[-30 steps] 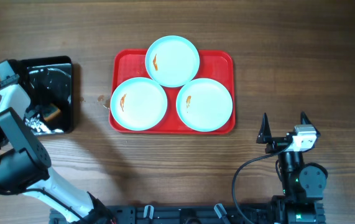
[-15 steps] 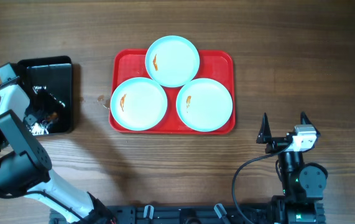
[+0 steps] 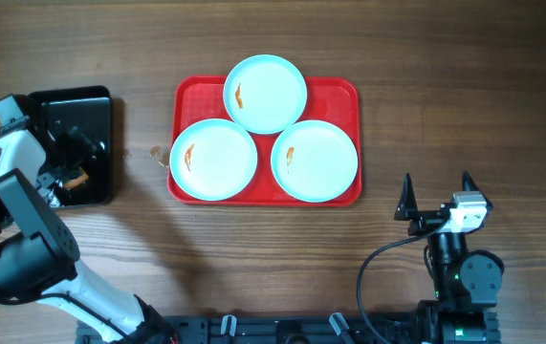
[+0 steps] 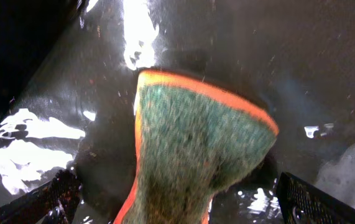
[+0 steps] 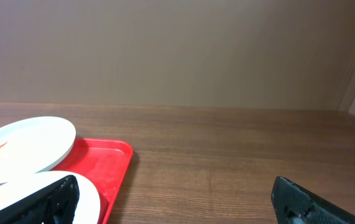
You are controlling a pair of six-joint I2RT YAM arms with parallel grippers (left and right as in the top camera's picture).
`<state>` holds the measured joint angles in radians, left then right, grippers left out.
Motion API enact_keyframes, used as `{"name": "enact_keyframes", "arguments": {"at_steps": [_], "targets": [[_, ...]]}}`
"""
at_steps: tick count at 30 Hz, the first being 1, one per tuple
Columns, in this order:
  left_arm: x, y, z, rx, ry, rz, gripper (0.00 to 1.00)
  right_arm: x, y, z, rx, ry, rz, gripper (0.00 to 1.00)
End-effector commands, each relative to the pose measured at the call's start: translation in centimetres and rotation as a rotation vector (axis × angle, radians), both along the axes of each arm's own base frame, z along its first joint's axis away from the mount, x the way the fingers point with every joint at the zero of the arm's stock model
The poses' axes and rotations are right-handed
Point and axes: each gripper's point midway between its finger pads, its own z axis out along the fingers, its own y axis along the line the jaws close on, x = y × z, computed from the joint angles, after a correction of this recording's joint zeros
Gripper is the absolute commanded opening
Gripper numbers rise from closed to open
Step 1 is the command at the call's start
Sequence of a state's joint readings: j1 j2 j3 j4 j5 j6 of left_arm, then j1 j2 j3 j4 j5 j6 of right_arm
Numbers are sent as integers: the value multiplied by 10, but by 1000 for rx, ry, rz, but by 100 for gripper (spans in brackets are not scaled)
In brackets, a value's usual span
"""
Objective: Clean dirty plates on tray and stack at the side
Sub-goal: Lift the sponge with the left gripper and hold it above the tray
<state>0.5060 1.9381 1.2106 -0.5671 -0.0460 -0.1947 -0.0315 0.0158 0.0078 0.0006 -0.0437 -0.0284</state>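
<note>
The sponge's narrow part (image 3: 75, 180) (image 4: 173, 194) is between my left gripper's open fingers. My left gripper needs to close on the sponge, as it would hold it now.
Three pale blue plates lie on the red tray (image 3: 339, 96): a far one (image 3: 265, 93), a left one (image 3: 213, 159) and a right one (image 3: 315, 160), each with a small orange smear. My left gripper (image 3: 70, 162) hangs over the black tray (image 3: 96, 100). In the left wrist view a green sponge with an orange edge (image 4: 196, 137) lies between its wide-open jaws, and the left gripper (image 4: 183, 202) does not pinch it. My right gripper (image 3: 435, 194) stands open near the table's front, right of the red tray. Its camera sees two plates (image 5: 25, 149) and the tray's corner (image 5: 106, 168).
The glossy black tray is wet and sits at the table's left edge, apart from the red tray. Bare wooden table (image 3: 445, 96) lies right of the red tray and in front of it. A cable runs near the right arm's base (image 3: 378, 263).
The left gripper's jaws closed in on the sponge and have now spread wide again. The sponge shifted slightly in the black tray. The right arm and the plates have not moved.
</note>
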Motion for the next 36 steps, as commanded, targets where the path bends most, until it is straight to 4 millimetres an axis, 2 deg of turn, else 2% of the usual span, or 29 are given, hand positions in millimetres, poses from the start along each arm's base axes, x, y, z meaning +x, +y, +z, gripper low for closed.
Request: {"name": "enact_keyframes", "arguments": {"at_steps": [1,3,4,5,9,12,17,27,30,32,36], "targets": [[6,2,8,13,-41,-6,83,0,-1,0,-9,-2,-6,100],[8,3,8,17,-49,-6,53,0,-1,0,-9,-2,-6,100],[8,3,9,17,-50,-6,34,0,-1,0,-9,-2,-6,100],[8,3,8,17,-49,-6,23,0,-1,0,-9,-2,-6,100],[7,3,10,16,-48,-6,17,0,-1,0,-9,-2,-6,100],[7,3,13,19,-51,-6,4,0,-1,0,-9,-2,-6,100],[9,4,31,37,-86,-6,7,0,-1,0,-9,-2,-6,100],[8,3,95,102,-204,-7,4,0,-1,0,-9,-2,-6,100],[9,3,108,117,-234,-8,4,0,-1,0,-9,-2,-6,100],[13,-4,110,81,-259,-27,4,0,-1,0,-9,-2,-6,100],[37,-33,107,-80,-376,-116,4,0,-1,0,-9,-2,-6,100]]}}
